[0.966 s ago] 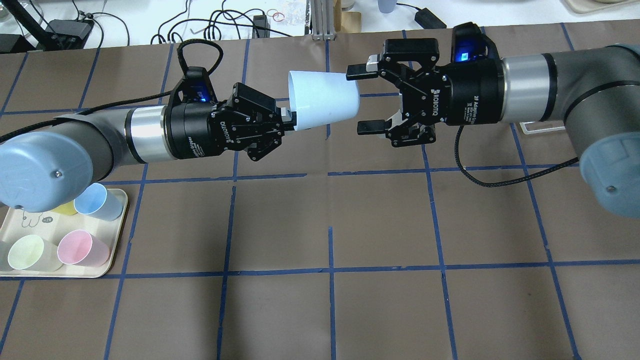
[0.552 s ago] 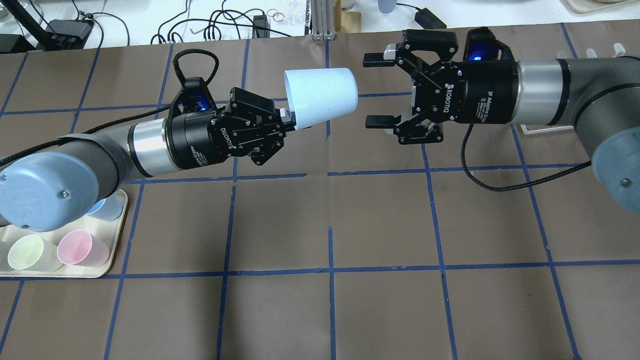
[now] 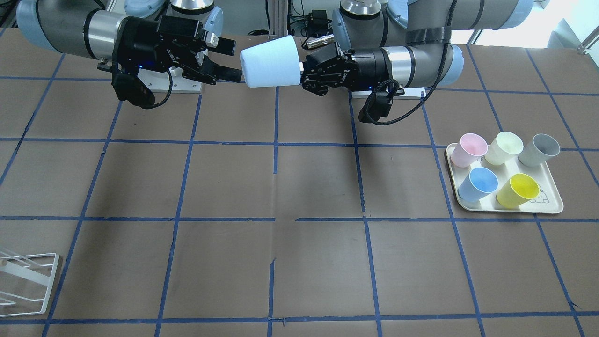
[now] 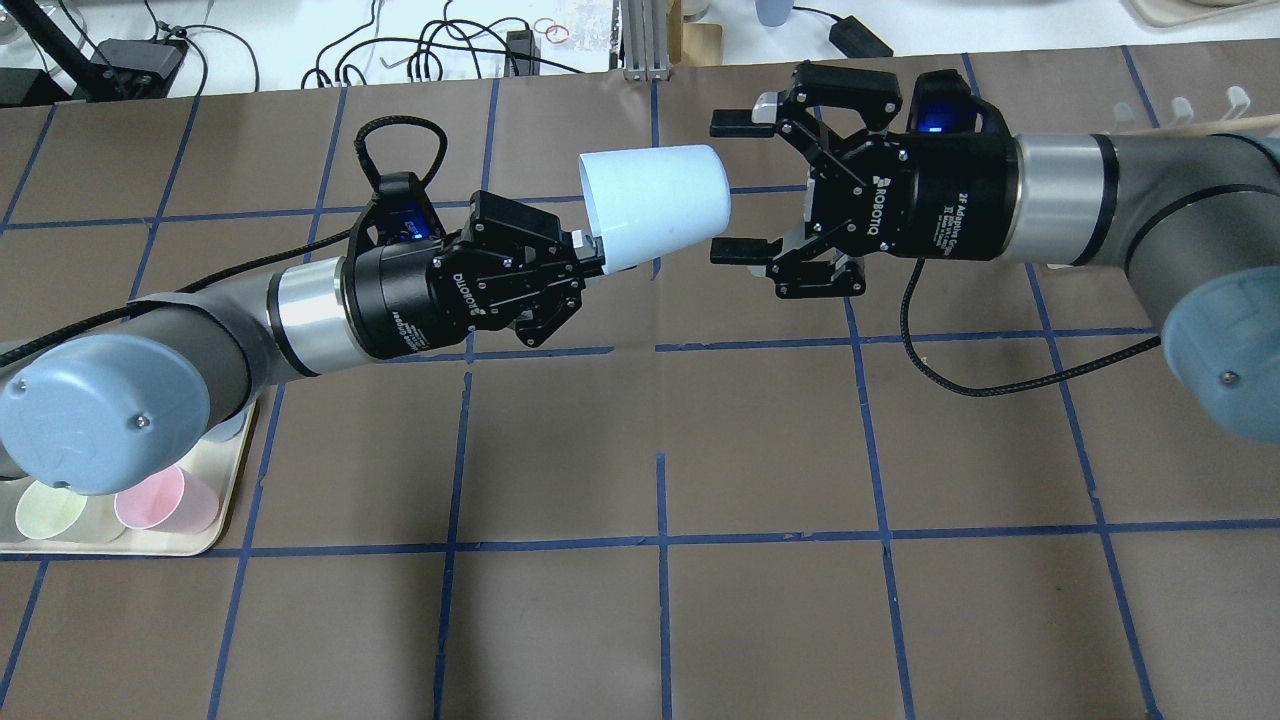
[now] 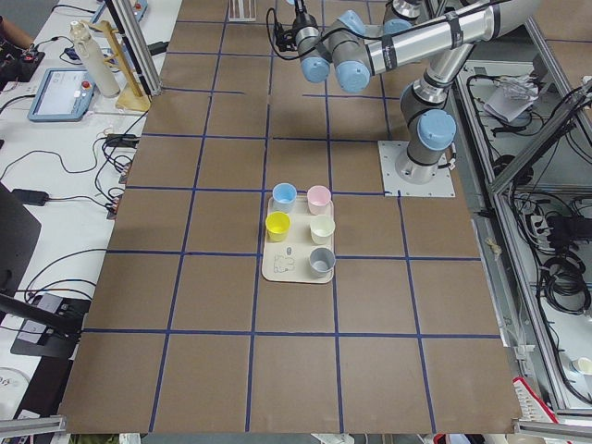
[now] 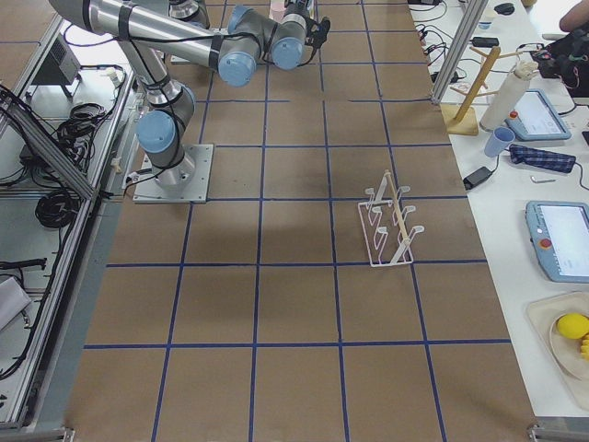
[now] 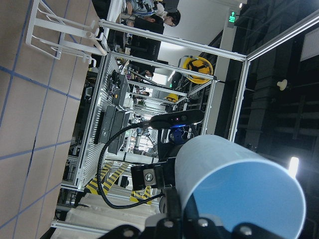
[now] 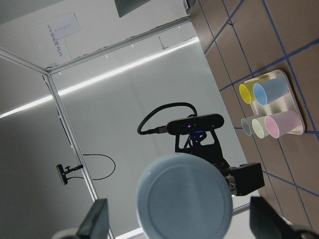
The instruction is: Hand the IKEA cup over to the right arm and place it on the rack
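Note:
I should grab the cup's base end with my right gripper next. Then I can pass the IKEA cup over for the rack.
The IKEA cup, very pale blue, lies horizontally in the air over the table's far middle. My left gripper is shut on its rim, and the cup's base points at my right gripper. The right gripper is open, with one fingertip on each side of the base and not touching it. The front-facing view shows the cup between the left gripper and the right gripper. The right wrist view looks onto the cup's base. The left wrist view looks into its sky-blue inside. The white wire rack stands on the table on my right.
A cream tray on my left holds pink, pale yellow, grey, blue and yellow cups. It also shows under my left arm in the overhead view. The rack's corner shows at the front-facing view's lower left. Cables and clutter lie beyond the far table edge.
My right gripper drew back to the right and up, then came in again level with the cup's base. My left arm shifted the cup slightly right. Neither gripper has opened or shut.

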### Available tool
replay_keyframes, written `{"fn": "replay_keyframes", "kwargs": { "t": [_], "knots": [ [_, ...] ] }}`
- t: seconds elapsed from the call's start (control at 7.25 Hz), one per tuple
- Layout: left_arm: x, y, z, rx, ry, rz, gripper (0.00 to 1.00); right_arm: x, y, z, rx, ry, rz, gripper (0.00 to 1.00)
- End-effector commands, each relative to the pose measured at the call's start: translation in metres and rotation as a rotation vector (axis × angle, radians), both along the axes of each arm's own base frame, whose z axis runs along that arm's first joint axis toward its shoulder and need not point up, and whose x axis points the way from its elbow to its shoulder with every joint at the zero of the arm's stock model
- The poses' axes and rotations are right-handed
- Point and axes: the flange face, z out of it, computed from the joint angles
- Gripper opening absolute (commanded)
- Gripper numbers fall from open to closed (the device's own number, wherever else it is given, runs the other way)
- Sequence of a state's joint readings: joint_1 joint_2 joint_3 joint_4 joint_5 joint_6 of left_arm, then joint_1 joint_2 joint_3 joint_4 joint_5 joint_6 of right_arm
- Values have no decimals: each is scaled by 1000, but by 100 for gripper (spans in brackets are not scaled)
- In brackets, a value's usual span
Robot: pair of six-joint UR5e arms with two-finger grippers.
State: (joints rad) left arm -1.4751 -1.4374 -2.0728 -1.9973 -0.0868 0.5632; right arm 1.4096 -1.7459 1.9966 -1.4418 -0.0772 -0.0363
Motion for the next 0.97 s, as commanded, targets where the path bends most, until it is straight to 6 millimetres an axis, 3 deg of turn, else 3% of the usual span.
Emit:
{"fn": "replay_keyframes", "kwargs": {
  "t": [0.0,0.55,0.83],
  "knots": [
    [-1,2,2,-5,0,-2,0,4,-5,-5,2,1,11,100],
    [-2,3,4,-6,0,-3,0,5,0,-2,32,-4,12,96],
    [-2,3,3,-5,-1,-4,0,6,4,1,29,-3,13,85]
  ]
}}
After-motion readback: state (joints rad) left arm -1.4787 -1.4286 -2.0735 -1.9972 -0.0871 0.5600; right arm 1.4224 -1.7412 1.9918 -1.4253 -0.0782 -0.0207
